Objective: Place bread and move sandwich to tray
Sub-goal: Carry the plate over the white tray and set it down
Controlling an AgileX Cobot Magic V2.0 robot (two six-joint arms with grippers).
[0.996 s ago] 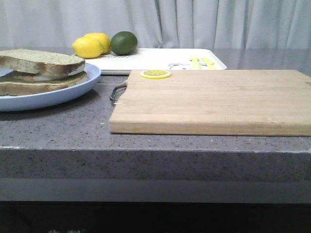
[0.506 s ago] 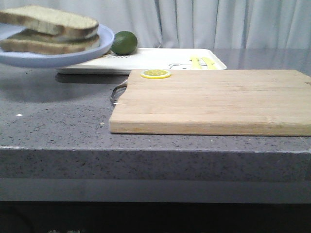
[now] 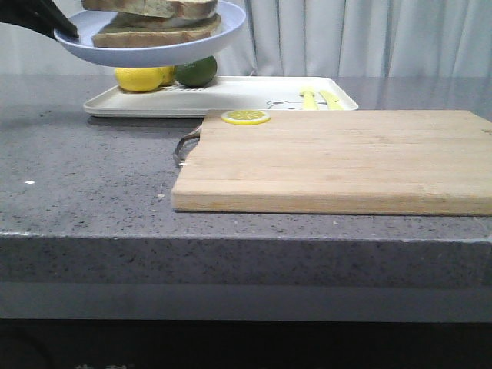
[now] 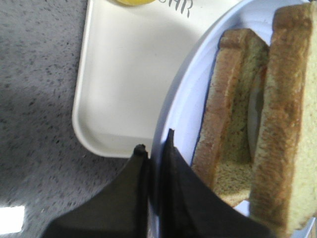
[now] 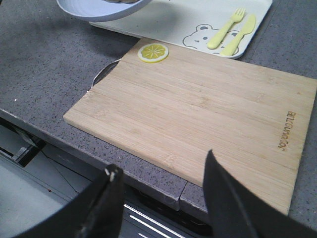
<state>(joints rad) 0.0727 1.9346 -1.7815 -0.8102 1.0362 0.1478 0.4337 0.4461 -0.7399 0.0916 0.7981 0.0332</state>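
The pale blue plate (image 3: 154, 50) hangs above the white tray (image 3: 246, 96), in front of the lemons and avocado. For now, the plate stays held in my left gripper until it is lower.
My left gripper (image 3: 55, 28) is shut on the rim of a pale blue round plate (image 3: 154, 50) and holds it in the air over the left end of the white tray (image 3: 246, 96). The sandwich (image 3: 157, 19) lies on the plate: two brown-crusted slices with egg white between them. In the left wrist view the gripper (image 4: 156, 140) pinches the plate rim (image 4: 181, 109), with the sandwich (image 4: 257, 114) beside it and the tray (image 4: 129, 69) below. No separate bare bread slice is in view. My right gripper (image 5: 162, 162) is open and empty over the table's front edge.
A wooden cutting board (image 3: 338, 157) with a lemon slice (image 3: 246, 117) on its far left corner lies in front of the tray. Two lemons (image 3: 138, 78) and an avocado (image 3: 196, 71) sit on the tray's left end, behind the plate. A yellow fork and knife are on its right end.
The plate with the sandwich has risen off the table at the left and moved right and back, and now hangs over the tray's left end.
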